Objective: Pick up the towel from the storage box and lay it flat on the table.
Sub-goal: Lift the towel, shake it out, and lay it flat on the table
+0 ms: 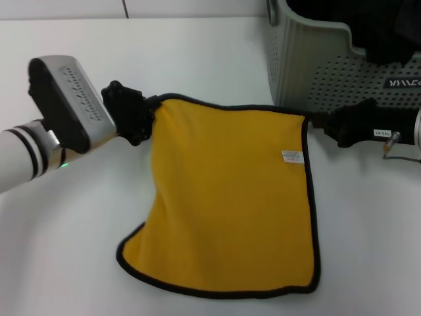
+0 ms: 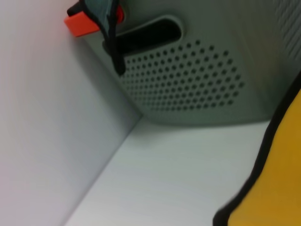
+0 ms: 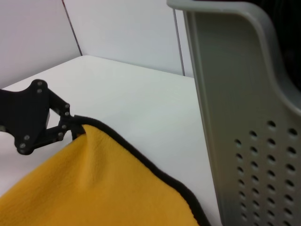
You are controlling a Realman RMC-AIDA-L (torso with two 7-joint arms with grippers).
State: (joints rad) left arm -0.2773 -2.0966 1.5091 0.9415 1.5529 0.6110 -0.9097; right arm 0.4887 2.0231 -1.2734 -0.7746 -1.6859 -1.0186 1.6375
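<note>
I should keep holding the towel [image 1: 230, 197] with my left gripper and lower it about 1 cm until the towel's far edge rests, and only then let go, because the black trim [image 1: 230, 106] is hanging above the table beside the box.
The mustard-yellow towel [image 1: 230, 197] with black trim and a white label is stretched between my two grippers over the white table [image 1: 197, 52]. My left gripper [image 1: 156, 104] is shut on its far left corner. My right gripper [image 1: 312, 120] is shut on its far right corner, just in front of the storage box [image 1: 316, 66]. The towel's near part rests on the table, with its near left corner sticking out to the left. The right wrist view shows the left gripper [image 3: 71, 125] pinching the towel [image 3: 94, 188]. The left wrist view shows the towel's edge [image 2: 282, 169] and the box [image 2: 188, 84].
The grey-green perforated box stands at the far right and holds dark black fabric [image 1: 375, 26]. An orange piece [image 2: 80, 23] and a dark strap hang at its handle slot. A white wall [image 3: 117, 28] rises behind the table.
</note>
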